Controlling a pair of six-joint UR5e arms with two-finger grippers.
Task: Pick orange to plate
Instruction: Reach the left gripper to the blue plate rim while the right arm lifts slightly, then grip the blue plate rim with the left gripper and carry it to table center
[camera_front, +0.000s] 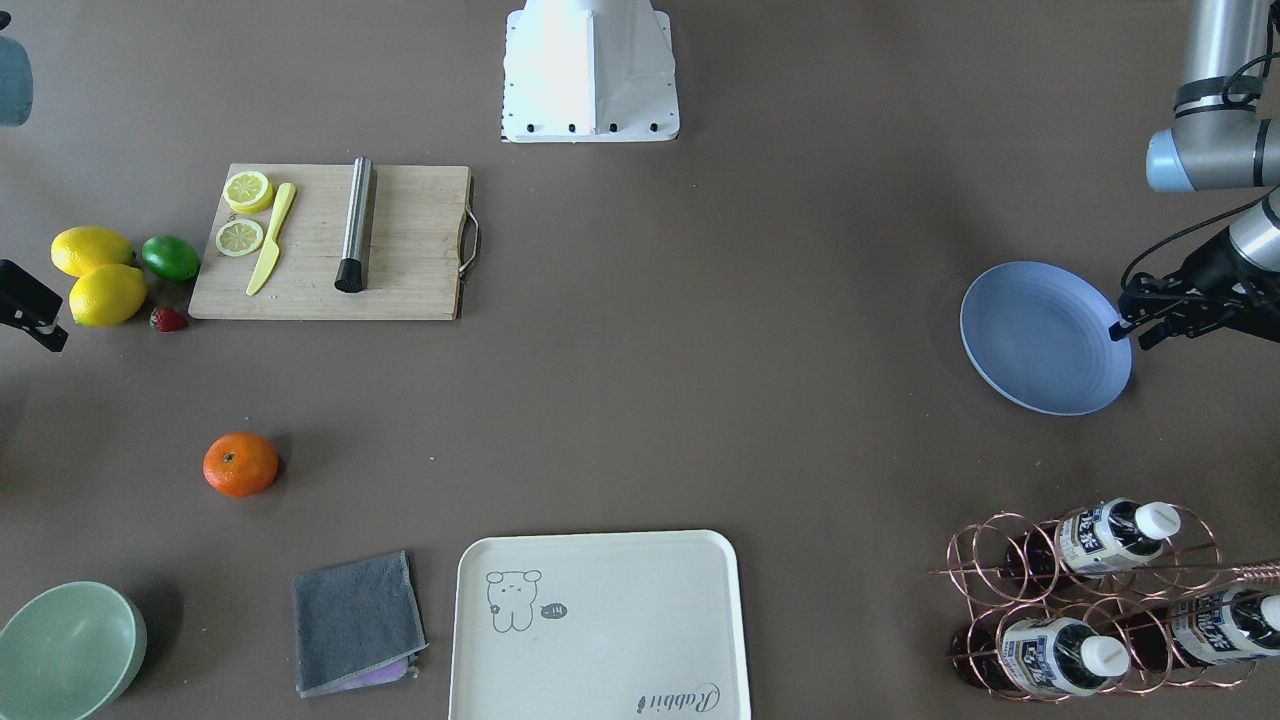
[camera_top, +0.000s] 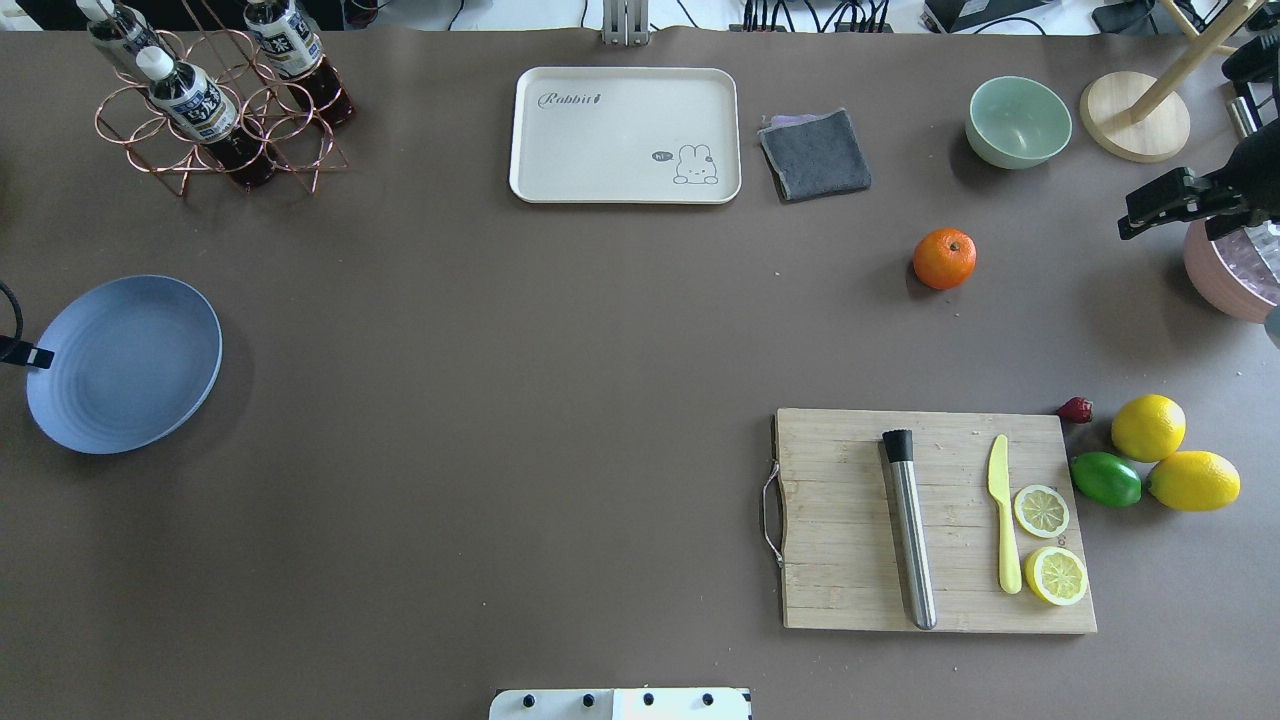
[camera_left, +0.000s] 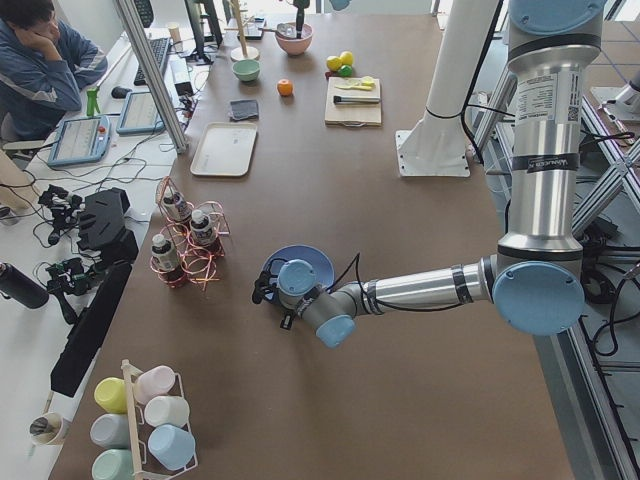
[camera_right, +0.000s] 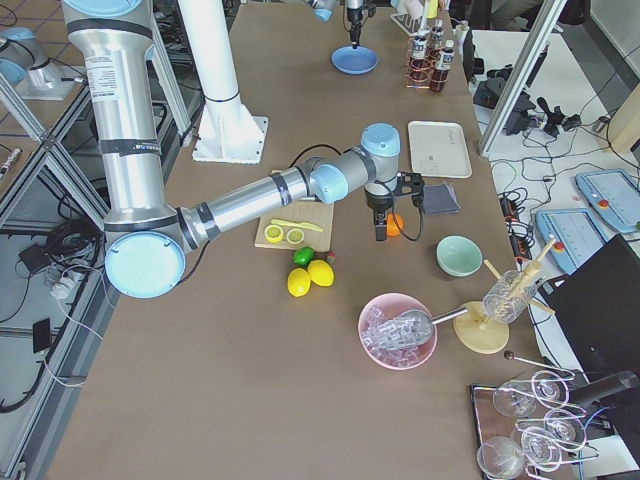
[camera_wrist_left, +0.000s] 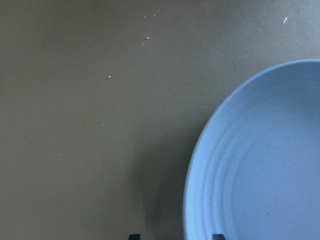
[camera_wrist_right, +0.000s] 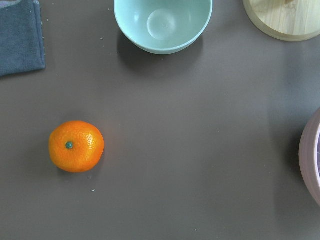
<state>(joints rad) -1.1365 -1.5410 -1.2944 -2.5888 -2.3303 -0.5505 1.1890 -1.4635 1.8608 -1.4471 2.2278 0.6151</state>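
Note:
The plate spreads far too wide for the robot's fingers, so the left gripper will next take hold of it by its thin raised rim (camera_front: 1125, 340).
The orange (camera_front: 240, 464) lies alone on the brown table, also seen in the overhead view (camera_top: 944, 258) and at the lower left of the right wrist view (camera_wrist_right: 76, 146), stem dot up. My right gripper (camera_top: 1128, 226) hovers to the orange's right, apart from it. Its fingers are wide open and hold nothing. The periwinkle-blue plate (camera_top: 125, 363) sits at the table's other end. My left gripper (camera_front: 1130, 334) hangs at the plate's (camera_front: 1045, 337) rim, open and holding nothing. Its tips (camera_wrist_left: 175, 237) straddle the rim (camera_wrist_left: 260, 165).
Around the orange are a pale green bowl (camera_top: 1018, 121), a grey cloth (camera_top: 815, 154), a pink bowl (camera_top: 1225, 275) and a wooden stand (camera_top: 1134, 116). A cutting board (camera_top: 850, 520) carries a steel tube, knife and lemon slices, with lemons (camera_top: 1170, 455) and a lime beside it. A cream tray (camera_top: 625, 134) and bottle rack (camera_top: 215, 105) stand farther back.

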